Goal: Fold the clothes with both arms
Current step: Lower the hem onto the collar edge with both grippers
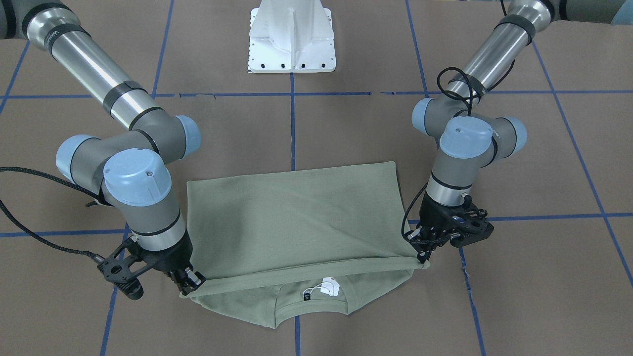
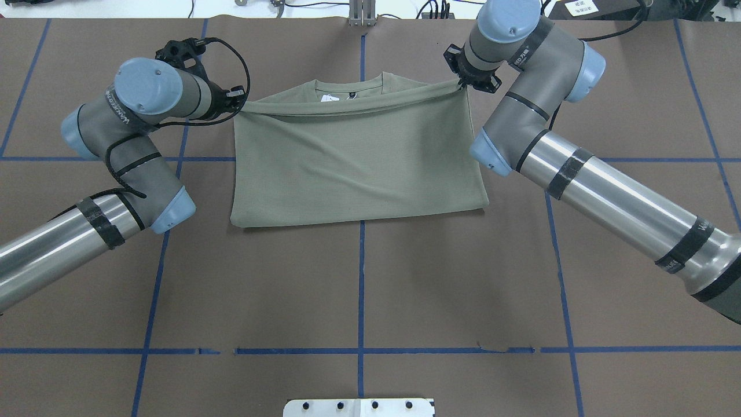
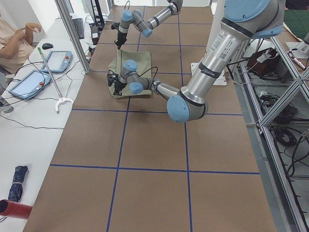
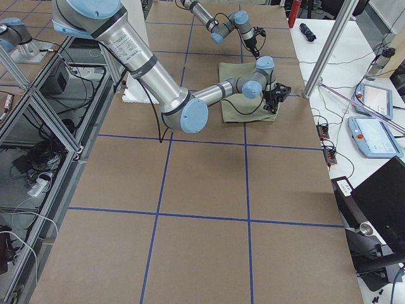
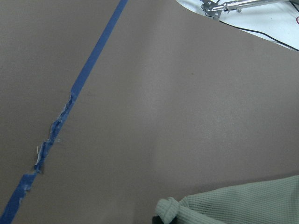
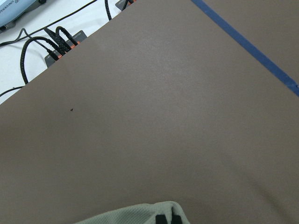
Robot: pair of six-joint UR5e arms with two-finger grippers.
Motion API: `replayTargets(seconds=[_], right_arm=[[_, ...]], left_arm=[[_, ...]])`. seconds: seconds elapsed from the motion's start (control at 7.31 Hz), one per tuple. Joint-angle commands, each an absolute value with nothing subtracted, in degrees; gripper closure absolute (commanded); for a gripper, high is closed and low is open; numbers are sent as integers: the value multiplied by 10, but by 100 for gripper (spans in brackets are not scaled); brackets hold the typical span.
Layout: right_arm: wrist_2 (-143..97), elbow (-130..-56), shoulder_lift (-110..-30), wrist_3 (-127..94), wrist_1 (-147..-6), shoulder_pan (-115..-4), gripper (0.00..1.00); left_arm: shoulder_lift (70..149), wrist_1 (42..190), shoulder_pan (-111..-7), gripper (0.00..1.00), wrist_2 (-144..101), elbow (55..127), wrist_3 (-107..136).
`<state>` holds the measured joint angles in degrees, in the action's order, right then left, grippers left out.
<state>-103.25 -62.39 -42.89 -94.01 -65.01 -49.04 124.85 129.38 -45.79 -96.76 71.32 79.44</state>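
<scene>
The folded edge's corner (image 1: 425, 265) lies down along the shirt's shoulder (image 1: 392, 279), so the shirt would stay folded flat. It is now time for my right gripper to release the shirt.
The sage-green shirt (image 1: 296, 217) (image 2: 359, 162) lies folded in half on the brown table, its lower half brought over toward the collar. The crew neck and white hang tag (image 1: 330, 287) (image 2: 329, 98) still show past the folded edge. My left gripper (image 2: 237, 104) (image 1: 423, 257) is shut on one corner of that edge. My right gripper (image 2: 463, 86) (image 1: 190, 284) is shut on the other corner. The edge stretches taut between them, just above the collar. Each wrist view shows a pinched bunch of cloth (image 5: 173, 209) (image 6: 154, 213) at its bottom edge.
Blue tape lines (image 2: 362, 350) grid the brown table. The white pedestal base (image 1: 292, 39) stands at the robot's side. Beyond the far edge run cables (image 6: 51, 44). A side bench with tablets (image 3: 58, 60) and a seated person (image 3: 14, 41) lies past the shirt.
</scene>
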Motion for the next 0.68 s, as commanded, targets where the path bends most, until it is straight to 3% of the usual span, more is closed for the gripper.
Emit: replayTargets(seconds=[0.0,0.27,0.41,0.55], right_arm=[[-1030,-612,-427,-940,-637,-486,100],[-1030,-607,-425,-940,-635,-485,100],[-1030,-604,-425,-940,-634,-485,70],[-1030,-603,-424,-940,-634,-485,52]], left_arm=[[1248,1295,-458,89,-968,714,794],[1248,1295,-458,85,-968,714,794],[1249,1295,-457,72,-968,714,794],[1248,1295,-458,64,-968,714,794]])
